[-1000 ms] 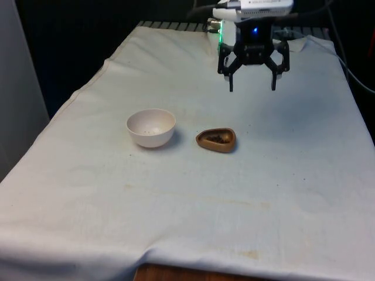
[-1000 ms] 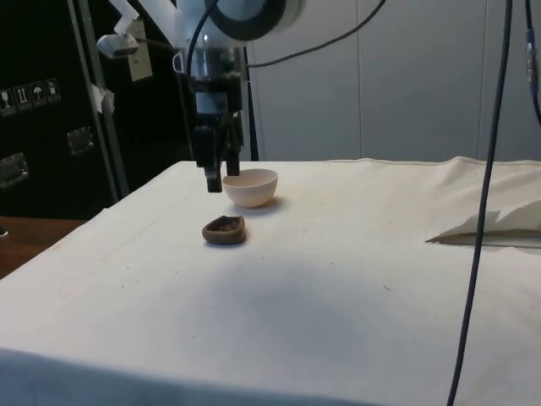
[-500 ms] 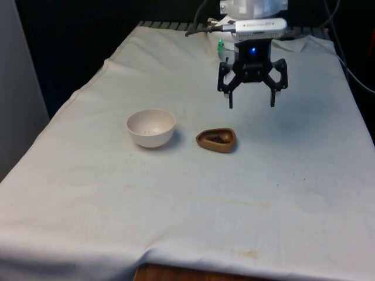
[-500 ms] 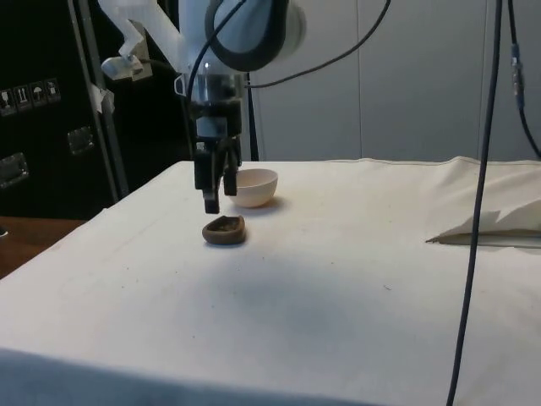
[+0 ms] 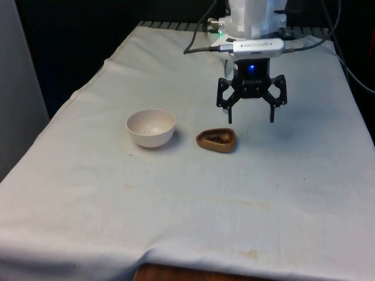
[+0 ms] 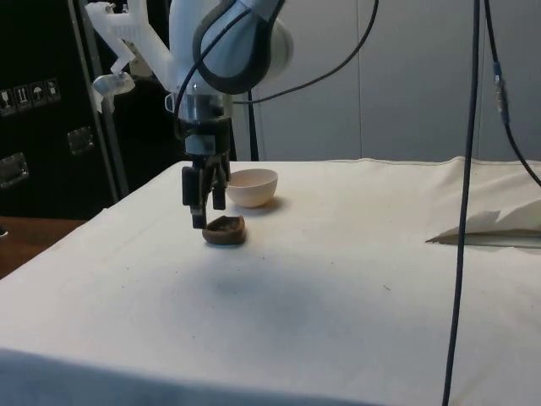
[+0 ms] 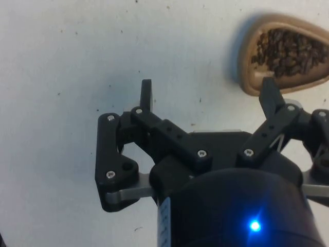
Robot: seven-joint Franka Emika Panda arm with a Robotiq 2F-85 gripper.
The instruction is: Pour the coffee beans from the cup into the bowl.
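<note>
My gripper grabs the brown cup by its rim (image 5: 231,132) next, to pour the coffee beans into the white bowl (image 5: 151,127).
A small brown, teardrop-shaped cup (image 5: 216,140) (image 6: 224,229) (image 7: 281,53) holding dark coffee beans rests on the white cloth. To its left in the front view stands a white bowl (image 5: 151,127) (image 6: 250,187). My gripper (image 5: 251,122) (image 6: 201,218) (image 7: 206,90) hangs open just above the cloth, slightly behind the cup and toward the front view's right. One fingertip (image 7: 268,88) is close to the cup's rim, the other (image 7: 146,92) is over bare cloth. Nothing is between the fingers.
A folded ridge of cloth (image 6: 490,228) lies on the table at the side view's right. A black cable (image 6: 463,211) hangs down in the side view's foreground. The table's near edge (image 5: 193,270) runs along the front view's bottom.
The gripper has come down and moved toward the cup over the last second, staying open. Cup and bowl have not moved.
</note>
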